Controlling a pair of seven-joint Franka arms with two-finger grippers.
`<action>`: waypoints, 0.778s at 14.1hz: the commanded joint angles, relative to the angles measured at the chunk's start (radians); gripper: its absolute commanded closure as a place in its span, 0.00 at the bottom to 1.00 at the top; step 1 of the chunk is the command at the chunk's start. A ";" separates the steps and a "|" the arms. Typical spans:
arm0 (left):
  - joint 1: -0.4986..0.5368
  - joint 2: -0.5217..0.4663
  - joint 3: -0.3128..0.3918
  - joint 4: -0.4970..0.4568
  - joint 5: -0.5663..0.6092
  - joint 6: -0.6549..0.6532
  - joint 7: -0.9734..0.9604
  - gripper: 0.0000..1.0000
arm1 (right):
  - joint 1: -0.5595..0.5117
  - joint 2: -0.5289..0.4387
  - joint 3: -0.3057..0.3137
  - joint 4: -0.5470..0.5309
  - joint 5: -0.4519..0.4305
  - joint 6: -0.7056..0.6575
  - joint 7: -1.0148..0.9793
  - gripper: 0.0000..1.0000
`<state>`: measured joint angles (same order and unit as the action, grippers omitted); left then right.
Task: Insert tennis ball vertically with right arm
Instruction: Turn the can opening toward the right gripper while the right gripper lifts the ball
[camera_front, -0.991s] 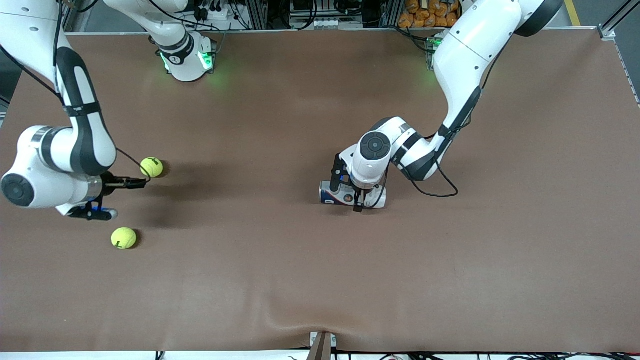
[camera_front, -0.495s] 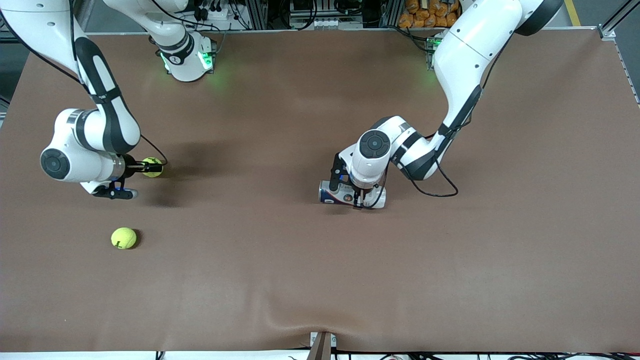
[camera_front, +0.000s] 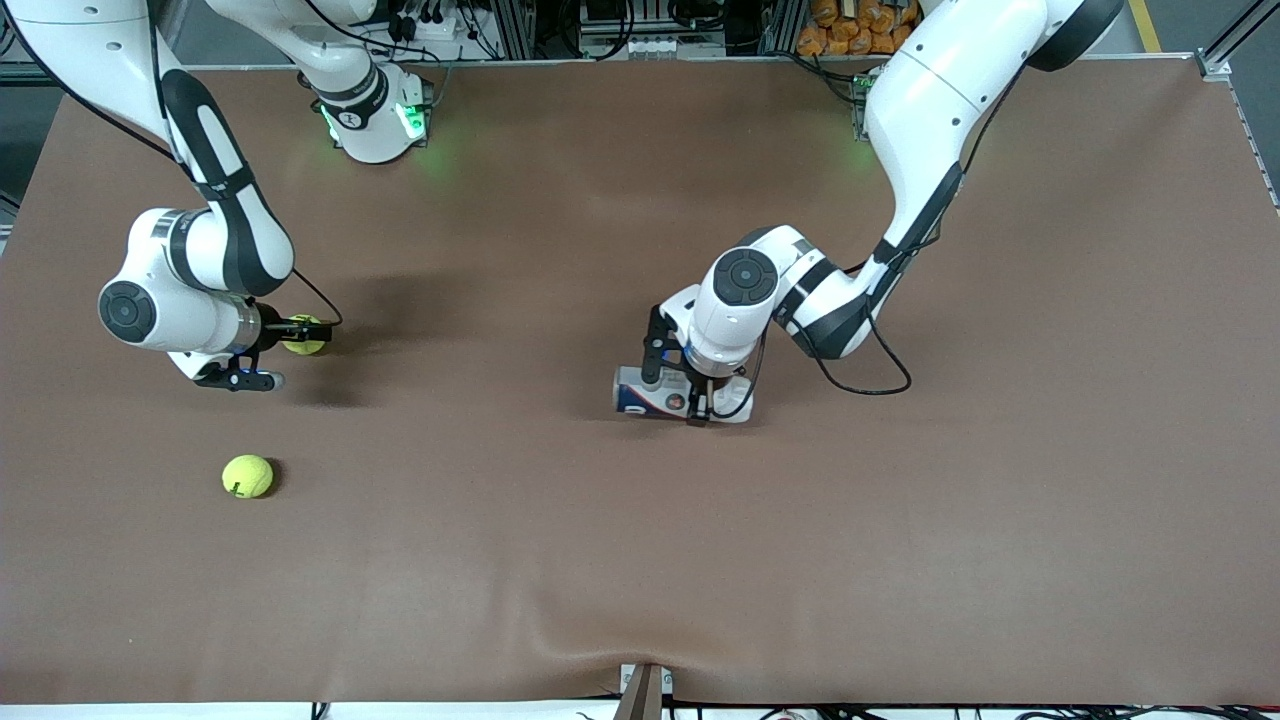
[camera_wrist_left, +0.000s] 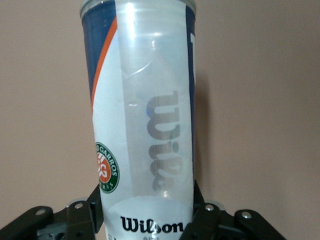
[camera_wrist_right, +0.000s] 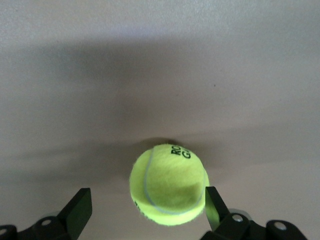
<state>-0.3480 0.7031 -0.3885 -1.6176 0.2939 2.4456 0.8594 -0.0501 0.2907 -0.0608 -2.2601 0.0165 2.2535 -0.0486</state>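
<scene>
The ball sits beyond the fingers of the robot's right gripper, so the right gripper should move down about 3 cm before closing on the tennis ball (camera_front: 302, 347) (camera_wrist_right: 167, 182).
A yellow tennis ball (camera_front: 304, 347) lies on the brown table toward the right arm's end. My right gripper (camera_front: 308, 334) is low above it and open. In the right wrist view the ball (camera_wrist_right: 169, 184) sits beyond the two fingers (camera_wrist_right: 80, 209), close to one and with a gap to the other. My left gripper (camera_front: 678, 385) is shut on a clear Wilson ball can (camera_front: 632, 392) near the table's middle and holds it on its side. The left wrist view shows the can (camera_wrist_left: 142, 115) running away from the gripper (camera_wrist_left: 147, 222), open end outward.
A second tennis ball (camera_front: 247, 476) lies on the table nearer the front camera than the first. The brown table cover (camera_front: 640, 560) has a small ripple at its front edge. The arm bases stand along the back edge.
My right arm has swung in and lowered, bringing its open fingers above the tennis ball. My left gripper has shifted the can a little toward the right arm's end.
</scene>
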 joint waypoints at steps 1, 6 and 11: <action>0.017 -0.019 -0.032 0.024 -0.094 0.001 -0.003 0.34 | -0.025 -0.028 -0.001 -0.056 -0.004 0.060 -0.042 0.00; 0.078 -0.013 -0.115 0.025 -0.367 0.118 0.116 0.33 | -0.025 0.004 -0.001 -0.058 -0.006 0.083 -0.043 0.00; 0.107 -0.004 -0.151 0.042 -0.718 0.187 0.366 0.33 | -0.031 0.033 -0.001 -0.056 -0.006 0.086 -0.057 0.00</action>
<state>-0.2558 0.6958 -0.5173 -1.5840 -0.3043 2.6050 1.1319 -0.0646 0.3270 -0.0667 -2.2984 0.0164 2.3194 -0.0871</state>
